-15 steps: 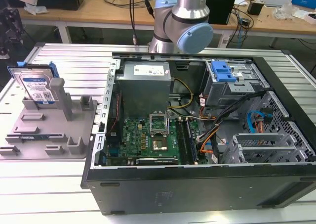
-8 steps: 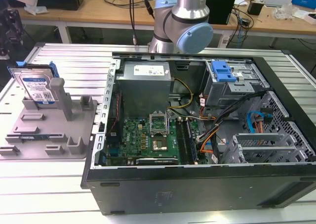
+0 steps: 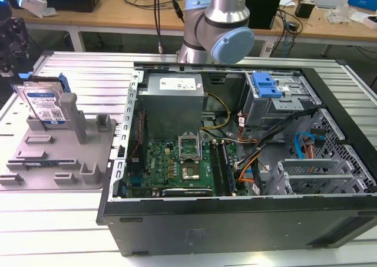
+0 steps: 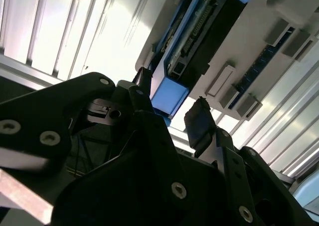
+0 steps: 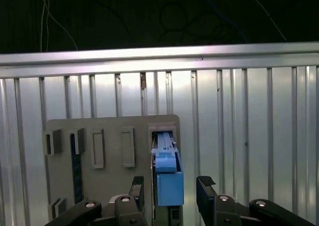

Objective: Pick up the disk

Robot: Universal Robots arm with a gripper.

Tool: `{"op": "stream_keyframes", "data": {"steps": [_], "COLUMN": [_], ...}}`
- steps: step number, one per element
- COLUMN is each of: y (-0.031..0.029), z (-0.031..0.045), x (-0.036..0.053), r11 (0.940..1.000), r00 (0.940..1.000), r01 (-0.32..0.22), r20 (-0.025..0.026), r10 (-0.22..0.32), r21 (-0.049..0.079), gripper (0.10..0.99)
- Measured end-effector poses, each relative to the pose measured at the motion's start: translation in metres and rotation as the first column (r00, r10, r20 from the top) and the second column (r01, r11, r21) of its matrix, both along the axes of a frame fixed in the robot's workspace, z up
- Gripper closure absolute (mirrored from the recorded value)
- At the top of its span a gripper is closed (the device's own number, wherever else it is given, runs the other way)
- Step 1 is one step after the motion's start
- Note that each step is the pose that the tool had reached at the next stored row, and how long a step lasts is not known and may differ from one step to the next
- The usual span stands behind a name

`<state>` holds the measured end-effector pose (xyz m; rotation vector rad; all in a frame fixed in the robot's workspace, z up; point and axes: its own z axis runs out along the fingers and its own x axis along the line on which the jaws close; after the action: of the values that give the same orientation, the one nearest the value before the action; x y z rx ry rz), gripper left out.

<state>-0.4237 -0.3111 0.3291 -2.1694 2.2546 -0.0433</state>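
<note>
My open fingers are above the blue bar, so my gripper should lower before it closes on the blue bar of the disk (image 5: 169, 186).
The disk (image 3: 40, 104) stands on edge in a slot of the grey fixture (image 3: 62, 158) at the exterior view's left; its silver face carries a white-and-blue label and it has blue side rails. In the first wrist view I look down on the disk's blue rail end (image 5: 168, 178) in the fixture (image 5: 109, 136). My gripper (image 5: 172, 186) is open, with one black finger on each side of that rail and small gaps showing. In the second wrist view the blue end (image 4: 169, 96) again lies between the fingertips (image 4: 198, 117).
An open computer case (image 3: 235, 149) with motherboard, cables and a blue-topped drive cage (image 3: 268, 87) fills the middle and right of the ribbed metal table (image 3: 88, 78). The arm's base (image 3: 215, 25) rises behind the case. Benches with gear stand at the back.
</note>
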Motion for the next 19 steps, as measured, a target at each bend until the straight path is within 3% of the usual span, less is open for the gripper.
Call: {"op": "stream_keyframes", "data": {"steps": [19], "y": [0.0001], "z": [-0.0152], "x": [-0.0015], "r11": [0.9998], "r00": [0.9998], "r01": [-0.020], "r20": [-0.0001], "r10": [0.020], "r21": [0.000], "gripper": [0.545]}}
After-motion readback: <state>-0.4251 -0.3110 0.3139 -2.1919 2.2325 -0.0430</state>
